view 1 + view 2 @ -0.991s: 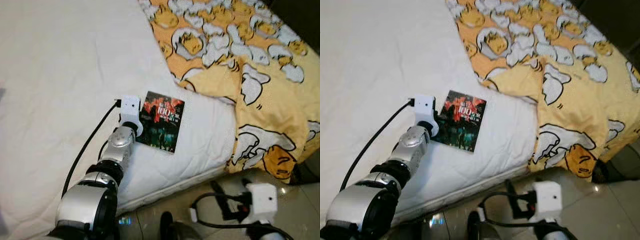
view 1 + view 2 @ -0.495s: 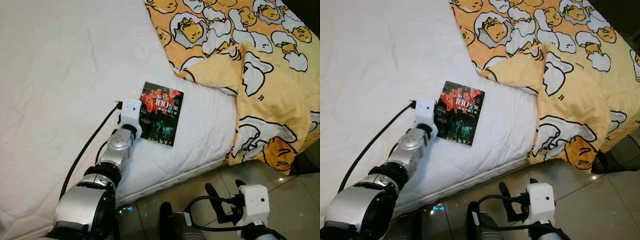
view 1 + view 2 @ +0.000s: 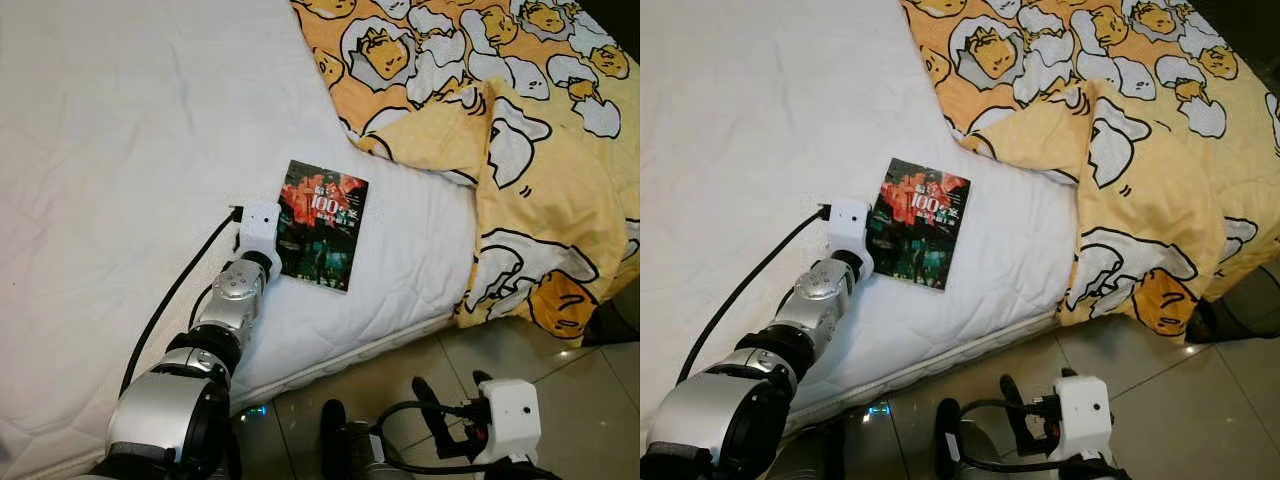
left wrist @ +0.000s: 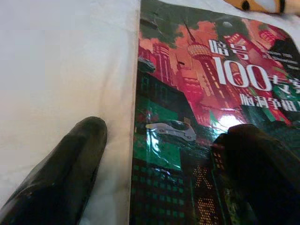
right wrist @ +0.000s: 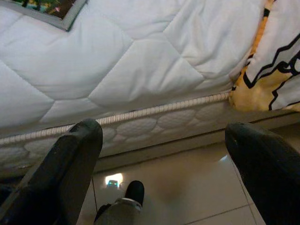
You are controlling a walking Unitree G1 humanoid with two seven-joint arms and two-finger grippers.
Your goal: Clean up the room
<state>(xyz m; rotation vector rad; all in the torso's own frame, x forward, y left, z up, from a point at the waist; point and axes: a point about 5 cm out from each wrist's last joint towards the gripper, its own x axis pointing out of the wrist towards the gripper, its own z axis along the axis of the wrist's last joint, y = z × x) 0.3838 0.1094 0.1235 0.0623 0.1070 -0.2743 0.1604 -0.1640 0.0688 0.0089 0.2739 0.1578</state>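
Note:
The left gripper grabs the thin book by its long spine edge point(image 3: 282, 230) next, since the flat cover spreads wider than my open fingers.
A book point(image 3: 322, 225) with a dark red and green city cover lies flat on the white mattress point(image 3: 120, 150), close to the bed's near edge. My left gripper point(image 4: 164, 133) is open at the book's left edge. One finger point(image 4: 75, 154) rests on the sheet beside the book, and the other finger point(image 4: 258, 164) is over the cover. My right gripper point(image 5: 166, 131) hangs open below the mattress side, over the tiled floor, with nothing between its fingers.
A yellow blanket point(image 3: 500, 120) with cartoon prints is bunched on the right of the bed and hangs over its corner. A black cable point(image 3: 170, 300) runs along my left arm. Glossy floor tiles point(image 3: 590, 380) lie below the bed; my foot point(image 5: 133, 190) stands there.
The whole picture has shifted slightly, so the camera moved. My left gripper stays at the book's left edge. The right gripper still hangs over the floor.

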